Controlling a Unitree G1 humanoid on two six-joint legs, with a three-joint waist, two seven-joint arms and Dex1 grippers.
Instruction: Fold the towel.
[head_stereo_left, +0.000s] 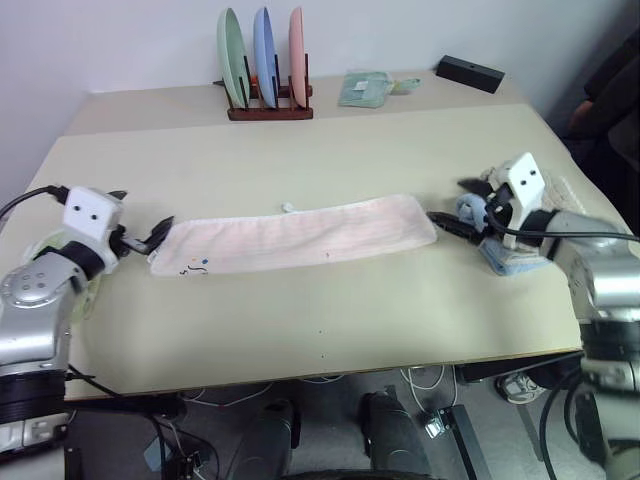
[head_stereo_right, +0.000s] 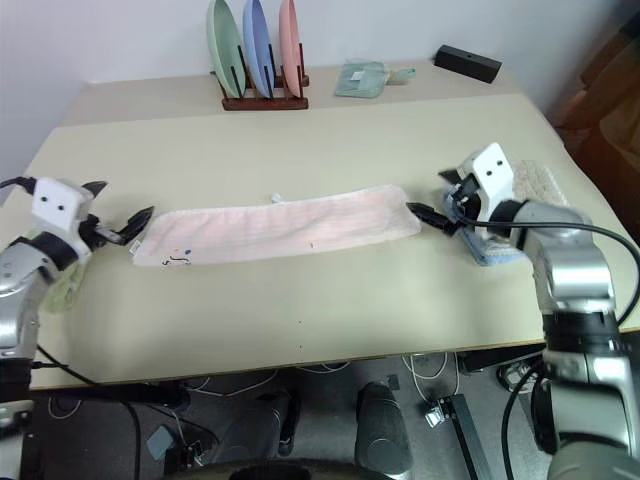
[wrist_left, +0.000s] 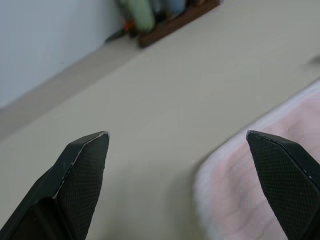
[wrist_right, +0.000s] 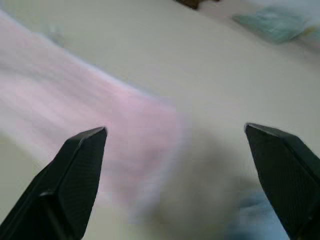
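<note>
I should grab the short end of the pale pink towel (head_stereo_left: 300, 235) opposite the embroidered mark with my right gripper next. Then the towel can be folded over.
The pale pink towel (head_stereo_left: 300, 235) lies on the table (head_stereo_left: 330, 310) as a long narrow strip running left to right. A small white label (head_stereo_left: 287, 208) sits at its far edge and a dark embroidered mark (head_stereo_left: 195, 268) near its left end. My left gripper (head_stereo_left: 143, 210) hovers just off the towel's left end, open and holding nothing; in the left wrist view (wrist_left: 177, 134) the pink cloth (wrist_left: 260, 190) lies beside one finger. My right gripper (head_stereo_left: 445, 200) is just off the right end, also open and empty, with the towel (wrist_right: 75, 100) ahead of it.
A wooden rack (head_stereo_left: 268, 108) with three upright plates stands at the back, beside a green plastic packet (head_stereo_left: 365, 88) and a black box (head_stereo_left: 470, 73). A beige and light blue towel stack (head_stereo_left: 520, 258) lies under my right arm near the table's right edge.
</note>
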